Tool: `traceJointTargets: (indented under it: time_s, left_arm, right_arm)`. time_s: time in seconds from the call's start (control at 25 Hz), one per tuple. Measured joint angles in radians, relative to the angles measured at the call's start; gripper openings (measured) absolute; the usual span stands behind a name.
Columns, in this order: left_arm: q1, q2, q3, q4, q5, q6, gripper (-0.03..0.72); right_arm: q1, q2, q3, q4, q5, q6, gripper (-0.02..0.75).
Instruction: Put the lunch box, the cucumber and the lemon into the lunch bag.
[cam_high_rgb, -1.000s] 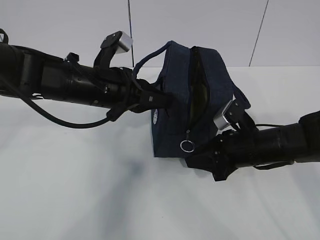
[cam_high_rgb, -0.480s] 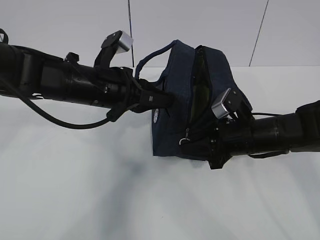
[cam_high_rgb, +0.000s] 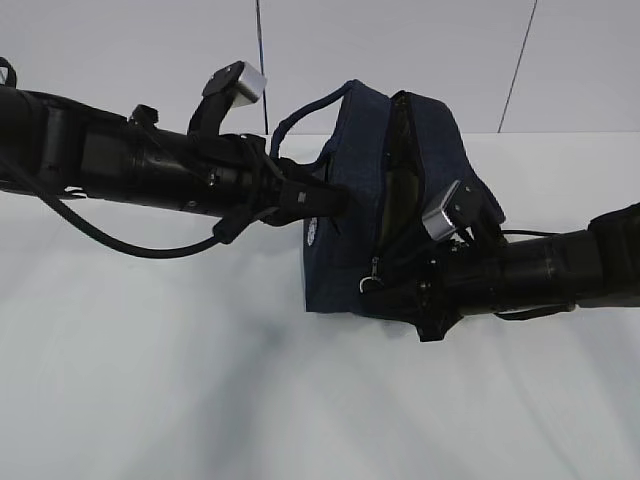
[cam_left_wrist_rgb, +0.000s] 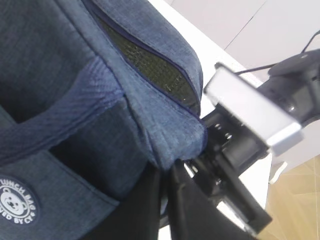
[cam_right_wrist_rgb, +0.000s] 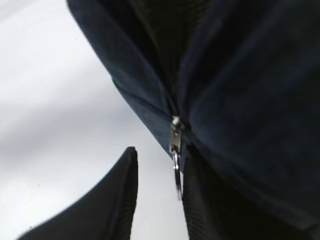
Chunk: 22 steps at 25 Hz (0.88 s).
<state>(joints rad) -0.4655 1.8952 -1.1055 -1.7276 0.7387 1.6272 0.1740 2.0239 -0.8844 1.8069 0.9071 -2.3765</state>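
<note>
The zipper's slider (cam_high_rgb: 375, 266) sits tight against the navy cloth, so the robot's right gripper next needs to grab the pull by its free-hanging silver ring (cam_high_rgb: 370, 285).
The navy lunch bag (cam_high_rgb: 355, 215) stands mid-table with its top zipper partly undone. My left gripper (cam_high_rgb: 335, 203) comes in from the left and is shut on a fold of the bag's side fabric (cam_left_wrist_rgb: 172, 145). My right gripper (cam_high_rgb: 385, 290) is at the bag's lower front end, open. In the right wrist view the silver zipper pull (cam_right_wrist_rgb: 176, 142) hangs between its fingers, close to the right finger (cam_right_wrist_rgb: 210, 200) and apart from the left one (cam_right_wrist_rgb: 115, 200). The lunch box, the cucumber and the lemon are out of view.
White tabletop (cam_high_rgb: 150, 380) stretches around the bag, with a pale wall behind it. The right arm's wrist camera (cam_left_wrist_rgb: 255, 110) sits close beside the bag's end in the left wrist view. One loop handle (cam_high_rgb: 300, 115) arches over the left arm.
My right gripper has moved left and up against the bag's front end, bringing the zipper pull between its fingers. The bag has shifted slightly. The left arm has held still.
</note>
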Motion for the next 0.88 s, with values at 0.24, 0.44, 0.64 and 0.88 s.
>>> traceJointTargets:
  time_s: [0.24,0.44,0.64,0.88]
  left_arm:
    - [0.000,0.000,0.000,0.000,0.002,0.000,-0.008]
    - [0.000,0.000,0.000,0.000,0.002,0.000,-0.008]
    - [0.000,0.000,0.000,0.000,0.002,0.000,-0.008]
    - [0.000,0.000,0.000,-0.002,0.002,0.000,-0.008]
  right_arm:
    - [0.000,0.034,-0.002,0.000,0.033,0.001,0.236]
    - [0.000,0.040,-0.002,0.000,0.050,0.001,0.236]
    - [0.000,0.040,-0.031,0.000,0.066,0.001,0.236]
    - [0.000,0.056,-0.047,0.000,0.075,0.005,0.236]
